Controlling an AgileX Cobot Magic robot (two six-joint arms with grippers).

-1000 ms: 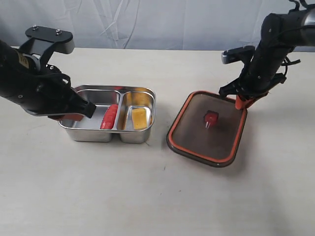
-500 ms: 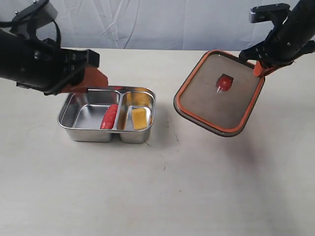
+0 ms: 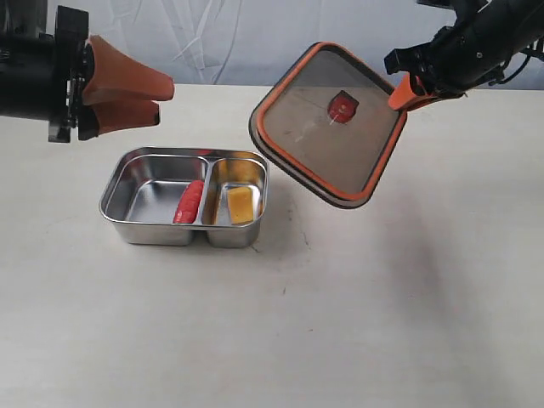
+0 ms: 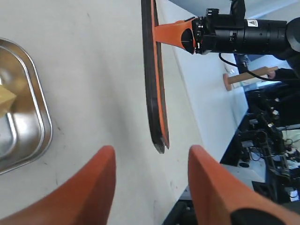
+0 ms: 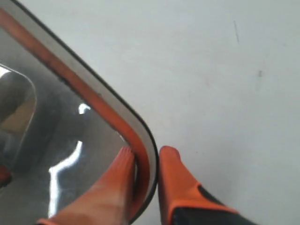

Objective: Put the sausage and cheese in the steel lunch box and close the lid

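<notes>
My left gripper grabs the lid by its free rim (image 3: 258, 124) next, to close the steel lunch box (image 3: 160, 230).
The steel lunch box (image 3: 160, 230) sits on the table left of centre. The red sausage (image 3: 189, 201) lies in its left compartment and the yellow cheese (image 3: 240, 204) in the right one. My right gripper (image 3: 406, 92) is shut on the rim of the lid (image 3: 327, 127), which hangs tilted in the air above and right of the box, its red valve tab (image 3: 342, 106) showing. The right wrist view shows both fingers (image 5: 117, 178) pinching the lid's orange rim (image 5: 140, 154). My left gripper (image 3: 164, 98) is open and empty, raised behind and left of the box.
In the left wrist view the lid (image 4: 152, 70) appears edge-on past the open fingers (image 4: 101, 178), with the box's corner (image 4: 33, 108) to one side. The table's far edge and lab equipment (image 4: 262, 140) lie beyond. A white curtain (image 3: 255, 34) backs the table.
The right gripper has lifted the lid off the table and carried it left and up towards the box. The left gripper has opened, risen from beside the box and drawn back to the left.
</notes>
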